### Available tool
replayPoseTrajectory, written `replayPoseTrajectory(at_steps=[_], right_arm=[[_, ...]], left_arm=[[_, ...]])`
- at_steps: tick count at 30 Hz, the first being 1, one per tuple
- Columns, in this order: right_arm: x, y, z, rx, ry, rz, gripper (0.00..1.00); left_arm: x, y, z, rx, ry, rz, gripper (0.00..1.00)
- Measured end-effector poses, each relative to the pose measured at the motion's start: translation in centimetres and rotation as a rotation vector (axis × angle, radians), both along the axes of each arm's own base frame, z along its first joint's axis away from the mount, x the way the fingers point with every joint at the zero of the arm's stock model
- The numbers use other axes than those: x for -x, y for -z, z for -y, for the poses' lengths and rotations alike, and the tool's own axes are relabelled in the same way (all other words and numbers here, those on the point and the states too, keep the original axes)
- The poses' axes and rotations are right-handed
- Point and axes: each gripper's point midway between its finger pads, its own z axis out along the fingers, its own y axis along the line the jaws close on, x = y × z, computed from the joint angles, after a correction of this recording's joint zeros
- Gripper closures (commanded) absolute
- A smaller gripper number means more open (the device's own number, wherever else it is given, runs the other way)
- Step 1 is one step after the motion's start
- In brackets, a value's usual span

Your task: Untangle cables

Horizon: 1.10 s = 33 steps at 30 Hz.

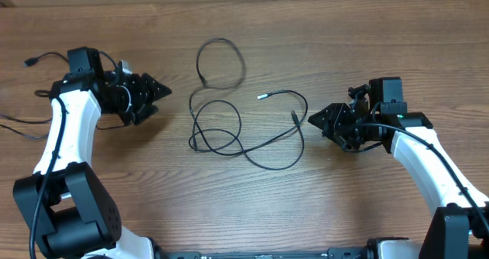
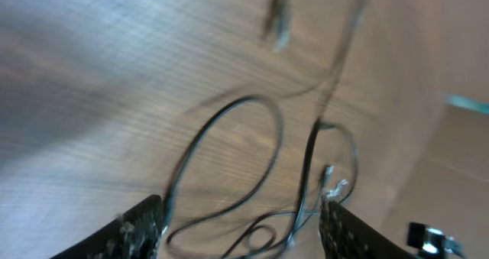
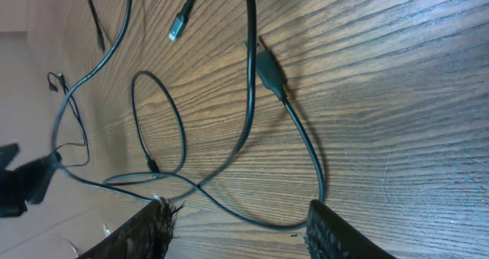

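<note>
Next, my left gripper picks up the thin black cable by the loop further back to untangle it, and the overlapping loops will stay tangled at first.
Thin black cables (image 1: 229, 129) lie in overlapping loops on the wooden table's middle. One loop (image 1: 221, 63) lies further back. A silver-tipped plug end (image 1: 263, 96) and a black plug end (image 1: 296, 117) lie at the right. My left gripper (image 1: 162, 92) is open and empty, left of the cables. My right gripper (image 1: 312, 121) is open and empty, just right of the black plug. The left wrist view shows blurred loops (image 2: 252, 167) between the open fingers (image 2: 244, 232). The right wrist view shows the plug (image 3: 267, 69) and crossing loops (image 3: 164, 137) ahead of the open fingers (image 3: 237, 228).
A separate thin black cord with a plug (image 1: 32, 61) runs off the table's left edge behind the left arm. The left arm's base (image 1: 72, 213) and the right arm's base (image 1: 458, 228) stand at the front corners.
</note>
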Motion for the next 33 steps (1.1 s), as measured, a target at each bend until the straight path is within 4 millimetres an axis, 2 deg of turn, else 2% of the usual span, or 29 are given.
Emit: replayPoseTrajectory(at_steps=[3,4,6,7,9,12,17,18,19,24,33], right_arm=[[0.0,0.0,0.0,0.0,0.0,0.002,0.45],[0.0,0.0,0.0,0.0,0.0,0.002,0.45],[0.0,0.0,0.0,0.001,0.0,0.002,0.45],[-0.1,0.0,0.1,0.004,0.001,0.003,0.45],[-0.1,0.1,0.2,0.013,0.005,0.002,0.44],[-0.1,0.3,0.4,0.028,0.013,0.001,0.38],[-0.2,0.4,0.6,0.038,0.018,0.0,0.24],[-0.2,0.4,0.6,0.039,0.018,0.0,0.18],[-0.1,0.4,0.6,0.041,0.019,-0.005,0.0],[0.0,0.6,0.8,0.053,0.022,-0.008,0.0],[-0.3,1.1,1.7,0.108,0.045,-0.005,0.0]], left_arm=[[1.2,-0.1,-0.1,-0.058,0.007,-0.078,0.4],[1.5,-0.4,0.0,-0.079,0.014,-0.097,0.49],[1.7,-1.2,0.7,-0.113,0.044,-0.115,0.6],[1.8,-1.7,1.4,-0.127,0.065,-0.117,0.69],[2.0,-2.0,3.0,-0.148,0.119,-0.119,0.72],[3.0,-1.6,6.1,-0.182,0.215,-0.135,0.75],[5.9,0.3,10.6,-0.272,0.379,-0.179,0.78],[6.6,0.8,11.1,-0.29,0.405,-0.195,0.78],[7.3,1.2,11.5,-0.307,0.425,-0.209,0.78],[9.3,2.5,11.9,-0.394,0.454,-0.271,0.77],[10.1,4.9,10.7,-0.522,0.383,-0.313,0.77]])
